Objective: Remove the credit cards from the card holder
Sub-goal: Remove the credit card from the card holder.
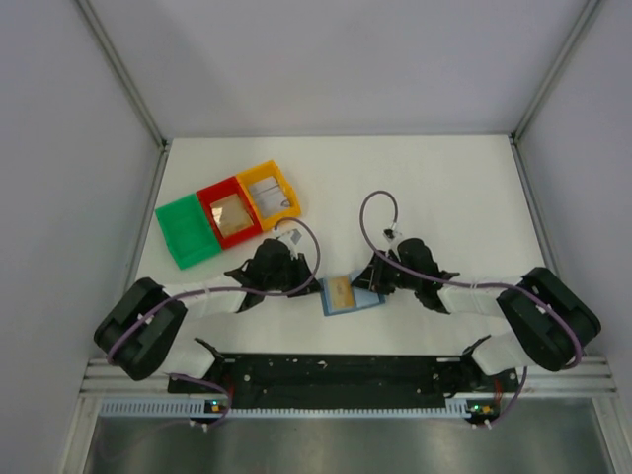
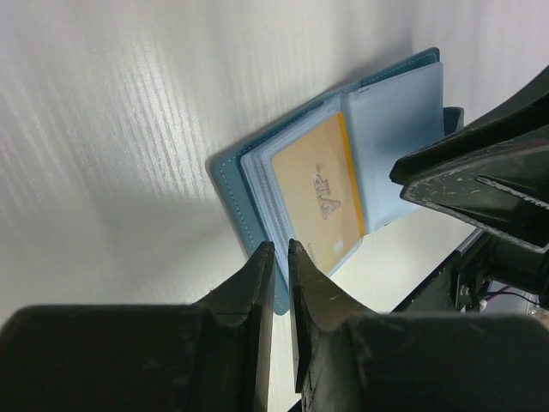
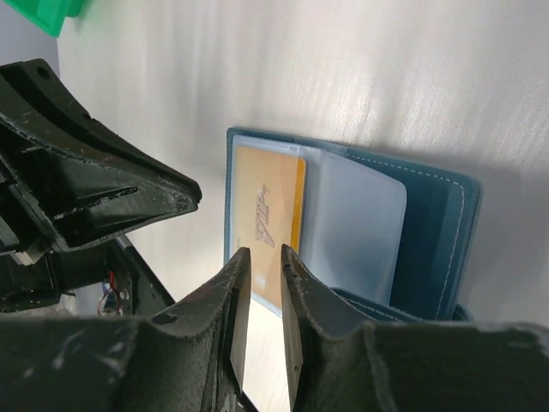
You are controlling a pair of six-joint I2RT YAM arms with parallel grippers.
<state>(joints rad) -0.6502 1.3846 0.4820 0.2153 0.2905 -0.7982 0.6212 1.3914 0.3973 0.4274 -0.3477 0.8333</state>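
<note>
Next, my right gripper grips the gold card by its edge (image 3: 298, 205) beside the empty pale pocket (image 3: 356, 227), to take the card out of the card holder.
The blue card holder (image 1: 350, 295) lies open on the white table between my two grippers. A gold card (image 1: 339, 292) sits in its left clear pocket. In the left wrist view the holder (image 2: 230, 184) shows the gold card (image 2: 317, 193), and my left gripper (image 2: 281, 247) is nearly closed, with its tips at the holder's near blue edge. In the right wrist view my right gripper (image 3: 260, 251) stands over the near end of the gold card (image 3: 266, 202) with a narrow gap between its fingers. An empty pale pocket (image 3: 356, 227) lies beside the card. In the top view the left gripper (image 1: 314, 281) and the right gripper (image 1: 370, 279) flank the holder.
A green tray (image 1: 188, 230), a red tray (image 1: 229, 212) and a yellow tray (image 1: 269, 191) stand in a row at the back left. The red and yellow ones each hold a card. The other arm's fingers (image 2: 480, 184) crowd each wrist view.
</note>
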